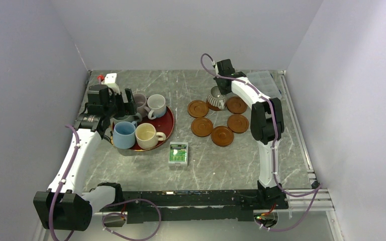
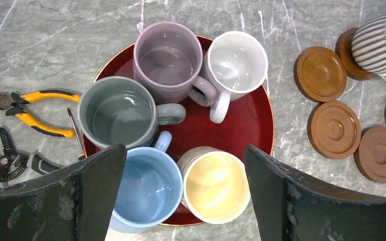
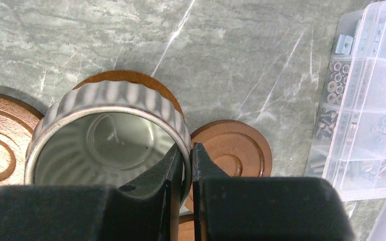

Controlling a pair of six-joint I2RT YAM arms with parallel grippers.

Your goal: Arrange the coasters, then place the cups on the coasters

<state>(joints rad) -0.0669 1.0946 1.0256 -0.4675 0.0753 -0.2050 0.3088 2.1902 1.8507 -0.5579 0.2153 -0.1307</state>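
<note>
The cup's bottom is over the back coaster, whose rim shows past the cup's far side, so it would end on that coaster; my right gripper should open now.
My right gripper (image 3: 187, 155) is shut on the rim of the grey-and-white striped cup (image 3: 105, 135), one finger inside and one outside. The cup (image 1: 215, 98) is upright over the back coaster (image 3: 125, 78); whether it rests on it I cannot tell. Other coasters (image 1: 198, 108) (image 1: 236, 105) (image 1: 201, 126) lie around it in a ring. My left gripper (image 2: 183, 153) is open, hovering over the dark-red tray (image 2: 254, 120). The tray holds the mauve (image 2: 167, 57), white (image 2: 235, 63), grey-green (image 2: 115, 113), light blue (image 2: 148, 186) and cream (image 2: 213, 183) cups.
Yellow-handled pliers (image 2: 35, 108) and a wire stripper (image 2: 10, 158) lie left of the tray. A green-and-white box (image 1: 178, 153) sits in front of the tray. A clear parts organizer (image 1: 264, 83) stands at the back right, close to the right arm.
</note>
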